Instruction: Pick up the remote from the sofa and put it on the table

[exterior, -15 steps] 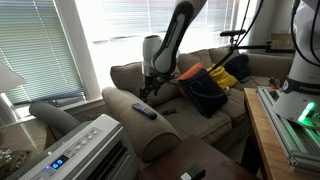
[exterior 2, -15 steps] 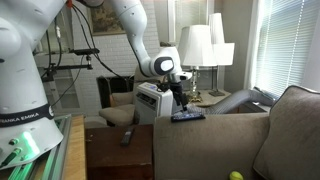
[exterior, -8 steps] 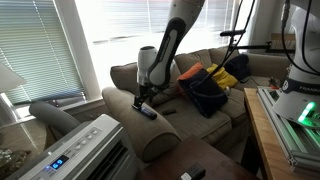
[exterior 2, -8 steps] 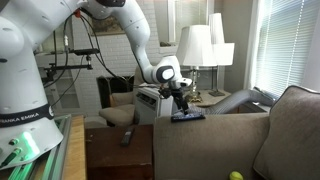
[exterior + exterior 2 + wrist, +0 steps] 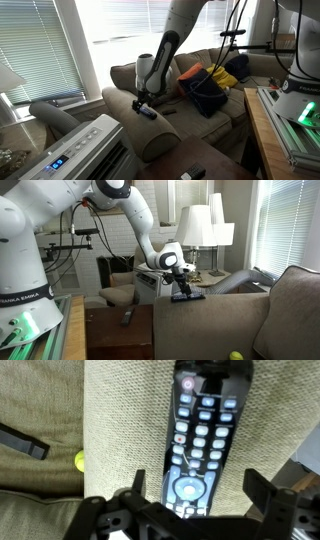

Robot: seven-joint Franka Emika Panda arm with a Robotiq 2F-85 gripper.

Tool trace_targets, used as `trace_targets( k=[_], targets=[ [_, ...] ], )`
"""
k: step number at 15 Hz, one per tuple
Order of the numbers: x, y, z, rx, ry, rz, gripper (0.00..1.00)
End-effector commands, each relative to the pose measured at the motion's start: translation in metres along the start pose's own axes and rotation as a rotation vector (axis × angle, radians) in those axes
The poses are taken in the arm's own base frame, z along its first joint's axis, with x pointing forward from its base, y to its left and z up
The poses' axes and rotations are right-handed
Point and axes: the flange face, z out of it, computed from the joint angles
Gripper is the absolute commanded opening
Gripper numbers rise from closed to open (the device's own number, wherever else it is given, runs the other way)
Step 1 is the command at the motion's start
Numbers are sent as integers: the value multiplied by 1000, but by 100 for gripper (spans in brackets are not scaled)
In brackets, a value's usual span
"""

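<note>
The remote's near end (image 5: 190, 492) is between my open fingers, low near the fabric, so my gripper needs to close on the remote.
The slim black remote (image 5: 146, 110) lies on the top of the taupe sofa's (image 5: 215, 115) rolled arm; it also shows in the other exterior view (image 5: 187, 296). In the wrist view the remote (image 5: 203, 430) lies lengthwise on the fabric, buttons up. My gripper (image 5: 200, 492) is open, with a finger on either side of the remote's near end, not closed on it. In both exterior views the gripper (image 5: 140, 101) (image 5: 185, 283) hangs just above the remote. The dark brown table (image 5: 110, 335) stands beside the sofa arm.
A short dark gadget (image 5: 127, 317) lies on the table. A white-grey air-conditioner unit (image 5: 85, 150) stands close to the sofa arm. A few pillows (image 5: 205, 88) lie on part of the sofa seat. A wooden bench with green-lit equipment (image 5: 290, 125) and lamps (image 5: 205, 225) stand nearby.
The arm has lowered and the gripper has come down toward the remote on the sofa arm. The remote has not moved.
</note>
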Motion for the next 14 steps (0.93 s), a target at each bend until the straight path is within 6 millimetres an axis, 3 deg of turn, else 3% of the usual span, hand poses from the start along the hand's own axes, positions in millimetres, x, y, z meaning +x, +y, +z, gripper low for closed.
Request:
trace_targets(
  k=[1,2,9,14],
  targets=[
    [5,1,12,1,3,53,87],
    [4,2,14,0,1,56,74],
    [6,4,19,-4,0,69,27],
    [10,12,2,-23,5,57,27]
  ],
)
